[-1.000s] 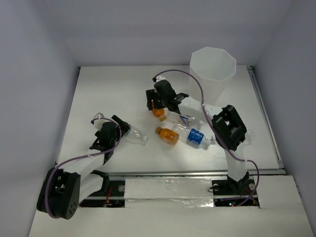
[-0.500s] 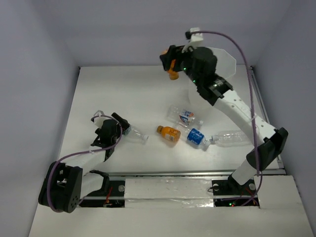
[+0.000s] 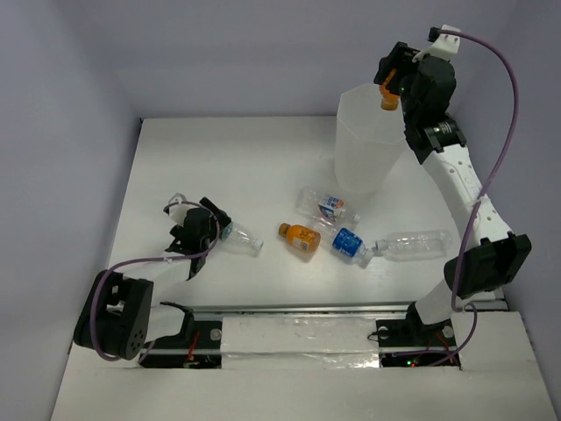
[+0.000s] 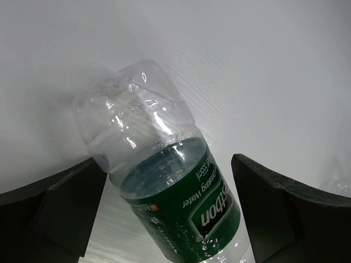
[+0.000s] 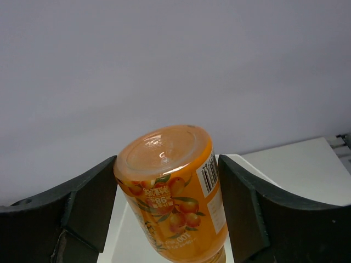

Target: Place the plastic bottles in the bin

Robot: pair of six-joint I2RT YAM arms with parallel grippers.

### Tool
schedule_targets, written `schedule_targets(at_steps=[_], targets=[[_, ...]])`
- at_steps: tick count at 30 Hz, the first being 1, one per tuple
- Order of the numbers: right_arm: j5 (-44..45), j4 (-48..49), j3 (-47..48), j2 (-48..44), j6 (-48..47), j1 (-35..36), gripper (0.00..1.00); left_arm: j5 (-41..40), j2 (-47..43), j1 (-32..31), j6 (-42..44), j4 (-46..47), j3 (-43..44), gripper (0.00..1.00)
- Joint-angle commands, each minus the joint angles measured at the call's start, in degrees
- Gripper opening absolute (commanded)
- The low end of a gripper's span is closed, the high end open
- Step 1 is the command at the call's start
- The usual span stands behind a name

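The clear bottle lies between both fingers of my left gripper, so my left gripper closes next. Closing now would catch the bottle.
My right gripper (image 3: 388,81) is shut on an orange bottle (image 3: 387,96) and holds it high over the far rim of the translucent white bin (image 3: 368,149). In the right wrist view the orange bottle (image 5: 175,203) sits base-up between both fingers (image 5: 90,203), with the bin's rim (image 5: 247,165) below. My left gripper (image 3: 200,230) is open low on the table around a clear bottle with a green label (image 3: 238,238). In the left wrist view that bottle (image 4: 164,186) lies between the fingers (image 4: 279,213), with a gap on the right side.
Several bottles lie mid-table: a second orange one (image 3: 299,239), a clear one with a blue-and-white label (image 3: 326,204), a blue-labelled one (image 3: 351,243) and a long clear one (image 3: 412,243). White walls close in the table's back and sides.
My right arm lifted the orange bottle off the table and swung it up and right, over the bin. My left gripper stayed at the green-labelled bottle.
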Motion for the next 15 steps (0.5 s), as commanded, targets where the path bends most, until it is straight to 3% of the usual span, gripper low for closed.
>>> schedule_targets(at_steps=[1,6,10,15], targets=[[0.4,3.0,-1.5,2.0,1.1,-0.6,0.60,-0.5,1.3,0.4,0.5,2.6,2.6,0.94],[-0.1,2.3,-1.8,2.3,1.4,-1.1,0.72,-1.1,0.8,0.4,0.5,3.3,2.4,0.81],[-0.9,2.0,-2.2,1.2,1.4,-1.1,0.90,-1.6,-0.2,0.4,0.7,3.1,2.3,0.66],[-4.3,2.7,-5.9,-2.0,1.4,-1.1,0.92,-1.7,-2.2,0.4,1.5,3.1,2.3,0.53]])
